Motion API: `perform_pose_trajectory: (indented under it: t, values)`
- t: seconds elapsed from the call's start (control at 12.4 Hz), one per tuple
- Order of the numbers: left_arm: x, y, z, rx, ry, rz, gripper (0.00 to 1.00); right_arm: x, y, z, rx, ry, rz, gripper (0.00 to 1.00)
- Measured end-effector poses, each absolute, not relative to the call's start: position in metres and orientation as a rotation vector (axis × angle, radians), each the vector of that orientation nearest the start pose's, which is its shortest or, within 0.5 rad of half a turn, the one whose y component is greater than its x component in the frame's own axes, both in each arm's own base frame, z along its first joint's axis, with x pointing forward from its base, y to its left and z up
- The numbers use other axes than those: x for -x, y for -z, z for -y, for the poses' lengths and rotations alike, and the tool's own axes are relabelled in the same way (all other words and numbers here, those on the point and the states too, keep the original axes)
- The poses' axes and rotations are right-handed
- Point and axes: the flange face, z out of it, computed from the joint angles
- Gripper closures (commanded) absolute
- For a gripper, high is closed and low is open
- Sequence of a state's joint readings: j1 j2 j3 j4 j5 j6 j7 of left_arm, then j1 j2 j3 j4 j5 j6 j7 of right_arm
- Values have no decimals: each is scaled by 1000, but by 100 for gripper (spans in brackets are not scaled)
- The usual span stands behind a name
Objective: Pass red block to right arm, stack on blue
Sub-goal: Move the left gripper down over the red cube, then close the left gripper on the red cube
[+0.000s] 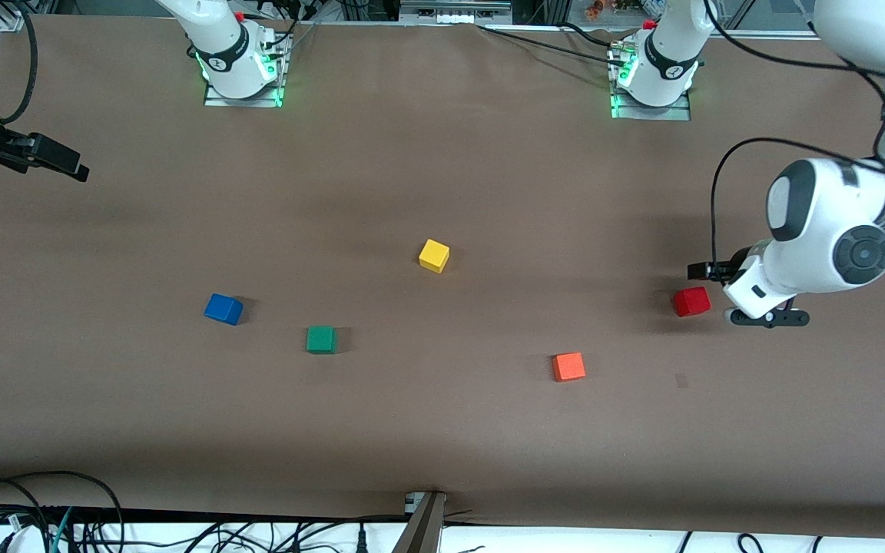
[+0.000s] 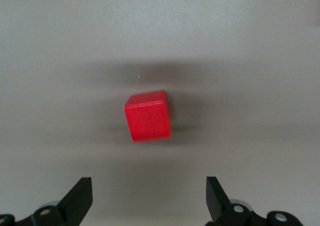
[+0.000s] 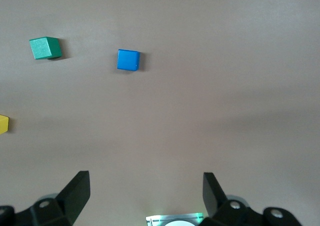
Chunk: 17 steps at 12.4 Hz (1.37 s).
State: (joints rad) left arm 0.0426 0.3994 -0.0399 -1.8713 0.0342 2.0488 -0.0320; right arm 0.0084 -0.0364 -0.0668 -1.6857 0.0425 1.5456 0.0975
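The left gripper pinches the red block (image 1: 691,301) by two opposite sides next. This then lets the right arm take it over.
The red block (image 1: 691,301) sits on the brown table toward the left arm's end. My left gripper (image 1: 738,296) hangs low just beside it, open and empty. In the left wrist view the red block (image 2: 147,117) lies ahead of the open left gripper (image 2: 148,183), centred between the fingers and apart from them. The blue block (image 1: 223,309) sits toward the right arm's end. My right gripper (image 1: 66,165) is held high over that end of the table. In the right wrist view the right gripper (image 3: 145,178) is open and empty, with the blue block (image 3: 128,60) far below.
A green block (image 1: 321,339) lies beside the blue one, and also shows in the right wrist view (image 3: 45,48). A yellow block (image 1: 434,255) sits mid-table, farther from the camera. An orange block (image 1: 568,366) lies nearer the camera than the red one.
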Motion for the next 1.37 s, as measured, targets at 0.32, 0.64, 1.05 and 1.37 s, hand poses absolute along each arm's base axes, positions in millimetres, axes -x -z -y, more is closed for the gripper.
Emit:
perform_pose_trajectory:
  t: [0.32, 0.64, 1.05, 1.37]
  values:
    - [-611, -208, -17, 3124, -271, 55, 0, -536, -588, 27, 3085, -162, -242, 0]
    - [-610, -193, -16, 3126, -275, 55, 6, -536, -588, 27, 3085, -162, -243, 0]
    - [-610, -190, -16, 3121, -276, 5, 100, -536, -588, 27, 3085, -162, -243, 0]
    - [-620, -201, -17, 3103, -237, -229, 100, -536, -588, 27, 3085, -162, -243, 0]
